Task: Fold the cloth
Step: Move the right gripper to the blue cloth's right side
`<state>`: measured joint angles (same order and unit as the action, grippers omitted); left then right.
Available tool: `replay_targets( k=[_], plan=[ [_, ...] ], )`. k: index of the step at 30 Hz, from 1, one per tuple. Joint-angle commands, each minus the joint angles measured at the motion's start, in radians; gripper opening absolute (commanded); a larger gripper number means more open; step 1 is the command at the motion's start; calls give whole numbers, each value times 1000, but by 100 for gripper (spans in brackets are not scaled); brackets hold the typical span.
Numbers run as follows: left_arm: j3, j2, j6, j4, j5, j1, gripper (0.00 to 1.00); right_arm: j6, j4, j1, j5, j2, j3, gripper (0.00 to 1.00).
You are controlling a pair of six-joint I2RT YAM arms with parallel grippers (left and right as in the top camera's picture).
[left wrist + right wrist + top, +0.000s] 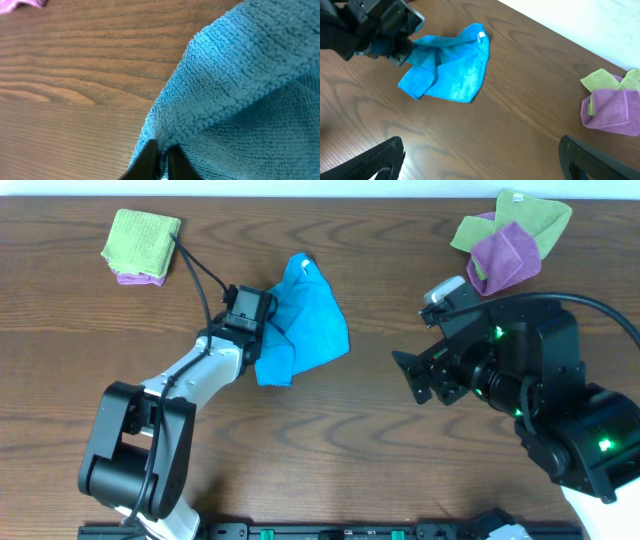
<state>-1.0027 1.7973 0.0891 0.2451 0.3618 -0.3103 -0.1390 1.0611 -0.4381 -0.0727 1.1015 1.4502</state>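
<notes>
My right gripper should shut and press its tips on the sky-blue cloth near its free corner (341,346) (467,97) next, opposite my left gripper, then drag it outward to the right to spread it flat for folding.
The sky-blue cloth (305,320) lies bunched and partly doubled over near the middle of the table, its small white tag (306,265) at the far edge. My left gripper (262,330) is shut on a fold at the cloth's left side; the left wrist view shows the two black fingertips (161,159) pinching the blue pile (240,90). In the right wrist view the cloth (452,75) lies ahead with the left gripper at its left edge. My right gripper (412,375) is open and empty, hovering over bare wood to the right of the cloth, its fingers (480,160) wide apart.
A lime-green cloth stacked on a purple one (142,245) sits at the back left. A crumpled green and purple pair (510,240) sits at the back right, also seen in the right wrist view (612,102). The left arm's cable runs beside the back-left stack.
</notes>
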Motion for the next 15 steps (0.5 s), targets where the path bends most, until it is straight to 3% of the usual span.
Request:
replay_targets(
  k=[1, 5, 7, 9, 13, 15],
  plan=[
    [-9, 14, -15, -1, -63, 28, 6, 10, -2, -5, 24, 0, -1, 98],
    [-9, 14, -15, -29, -71, 68, 6, 10, -6, 0, 24, 8, -1, 89],
    [-9, 14, -15, -50, -71, 91, 5, 10, -7, 11, 24, 23, -1, 79],
    [-9, 14, -15, -77, -71, 118, 5, 10, -7, 23, 19, 50, -1, 59],
    [-9, 14, -15, -145, -71, 179, 6, 11, -23, 32, 6, 133, -1, 1],
    [-9, 14, -14, -170, -71, 206, 6, 11, -36, 32, -11, 172, -1, 1]
  ],
)
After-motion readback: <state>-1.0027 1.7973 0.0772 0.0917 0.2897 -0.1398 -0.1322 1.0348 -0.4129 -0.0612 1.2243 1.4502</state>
